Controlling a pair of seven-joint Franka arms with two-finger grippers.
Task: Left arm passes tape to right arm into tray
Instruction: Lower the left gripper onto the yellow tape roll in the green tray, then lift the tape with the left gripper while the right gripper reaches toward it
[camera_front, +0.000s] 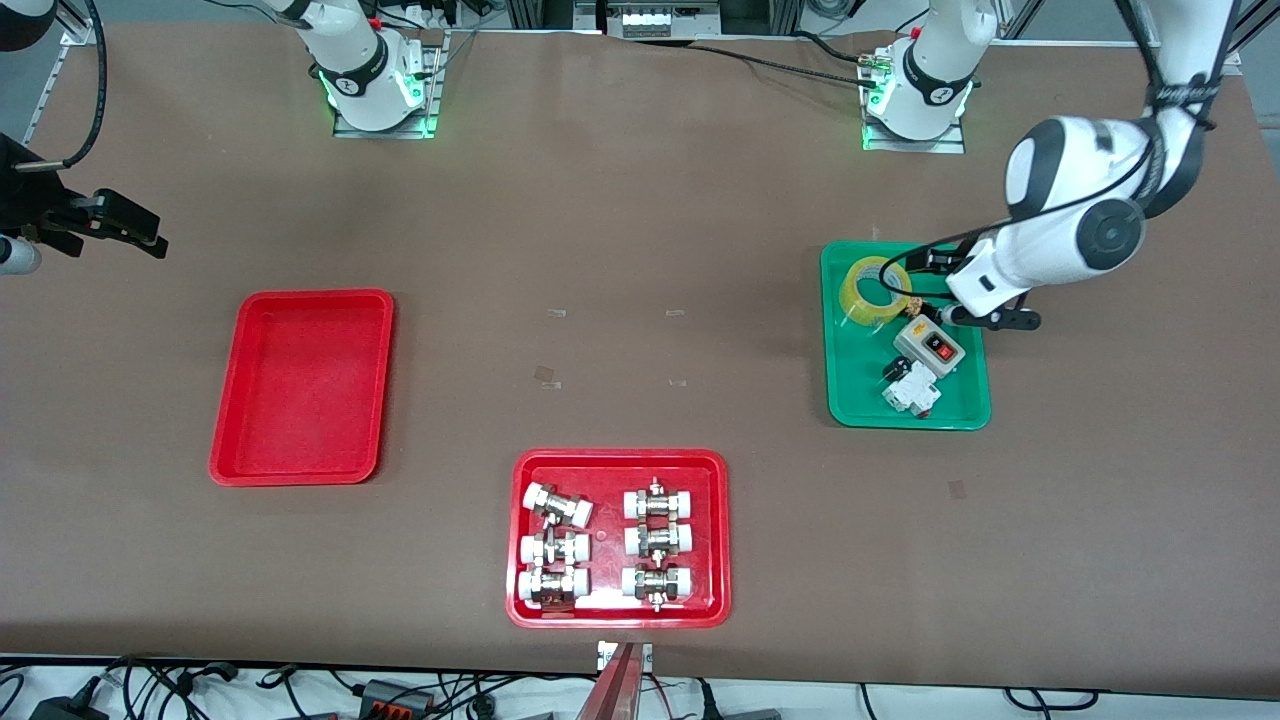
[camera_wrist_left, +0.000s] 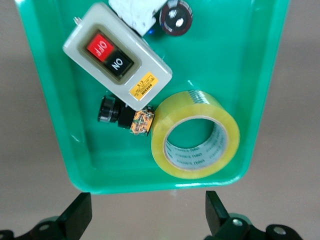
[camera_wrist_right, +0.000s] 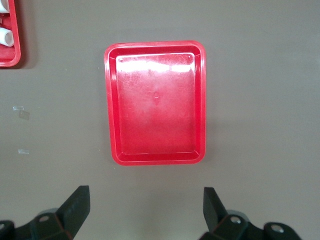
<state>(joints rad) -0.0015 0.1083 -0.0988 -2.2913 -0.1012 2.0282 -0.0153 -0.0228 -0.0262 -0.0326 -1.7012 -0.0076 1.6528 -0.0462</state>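
Observation:
The tape is a broad roll with a wide open hole (camera_front: 879, 289). My left gripper should next grab the tape by its narrow ring side (camera_front: 872, 264) to pass it.
The tape (camera_front: 878, 290) (camera_wrist_left: 196, 135), a translucent yellow roll, lies flat in a corner of the green tray (camera_front: 850, 405) (camera_wrist_left: 60, 115), at the end farther from the front camera. My left gripper (camera_front: 972, 292) (camera_wrist_left: 147, 212) hangs open and empty above that tray's rim; in the left wrist view its fingers frame bare table just outside the rim beside the tape. The tray (camera_front: 300, 385) (camera_wrist_right: 155, 102), plain red and empty, lies toward the right arm's end of the table. My right gripper (camera_front: 135, 228) (camera_wrist_right: 145, 207) waits open and empty over bare table beside the tray.
The green tray also holds a grey ON/OFF switch box (camera_front: 928, 347) (camera_wrist_left: 117, 62) beside the tape and small electrical parts (camera_front: 908, 385). A wider red tray (camera_front: 520, 540) (camera_wrist_right: 10, 35) with several white-capped metal fittings sits near the table's front edge.

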